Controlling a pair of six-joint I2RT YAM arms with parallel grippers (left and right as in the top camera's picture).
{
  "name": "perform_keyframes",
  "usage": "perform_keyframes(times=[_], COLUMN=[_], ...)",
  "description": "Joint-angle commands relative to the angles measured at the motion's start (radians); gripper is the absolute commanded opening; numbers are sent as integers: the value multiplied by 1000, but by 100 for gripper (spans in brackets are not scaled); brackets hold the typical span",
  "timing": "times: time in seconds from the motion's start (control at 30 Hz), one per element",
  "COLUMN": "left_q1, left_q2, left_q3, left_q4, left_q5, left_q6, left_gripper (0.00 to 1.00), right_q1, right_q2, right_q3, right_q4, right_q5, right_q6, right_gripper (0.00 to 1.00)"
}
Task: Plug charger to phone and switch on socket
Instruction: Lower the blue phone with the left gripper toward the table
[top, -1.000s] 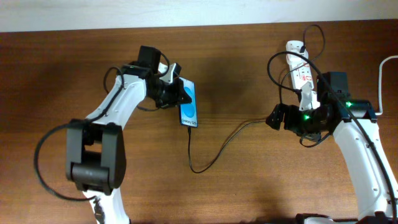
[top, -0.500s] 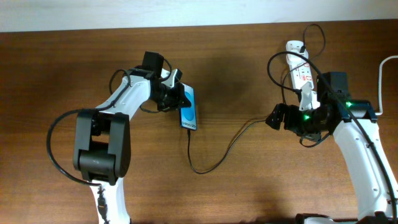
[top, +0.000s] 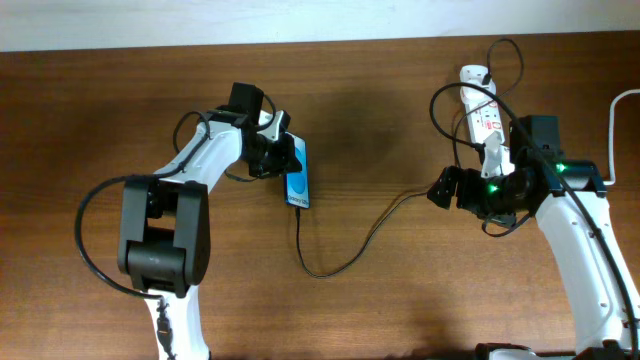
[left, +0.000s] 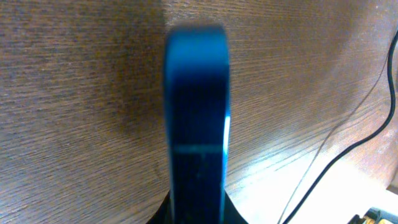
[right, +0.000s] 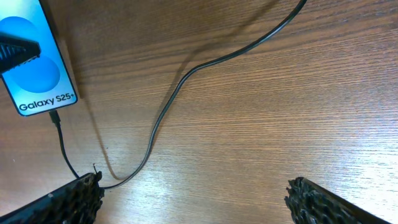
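The phone (top: 298, 178) stands tilted on the flat table with empty wood beside it, so the phone is ready for my left gripper to let go now.
The phone (top: 298, 178) has a blue screen and stands tilted on the table. My left gripper (top: 281, 150) is shut on its upper end. In the left wrist view the phone's blue edge (left: 196, 118) fills the middle. The right wrist view shows its screen (right: 36, 78) with "Galaxy S25+". The charger's black cable (top: 345, 255) runs from the phone's lower end, where its plug tip (right: 55, 116) sits in the port, towards the right. The white socket (top: 485, 122) lies at the back right. My right gripper (top: 445, 187) is open and empty, left of the socket.
A thick white cord (top: 612, 130) runs along the right edge. Black arm cables loop above the socket (top: 505, 55). The charger cable (right: 186, 81) crosses the brown wooden table (top: 400, 290) between the arms.
My left gripper has shifted the phone slightly left and tilted it more upright. The right arm has not moved.
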Motion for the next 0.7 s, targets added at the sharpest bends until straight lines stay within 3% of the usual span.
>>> perform_keyframes(times=[0.0,0.53,0.67], left_q1=[0,0,0], left_q2=[5,5,5], left_q3=[21,12,12], left_q4=[9,18,18], left_q5=[11,3,3], left_q6=[35,35,35], left_gripper=[6,13,19], right_q1=[-6,-6,-6], right_q2=[4,4,4], right_q3=[17,17,17], right_q4=[3,3,3], right_q5=[8,8,8], right_q6=[-8,-8,-8], right_gripper=[98,98,98])
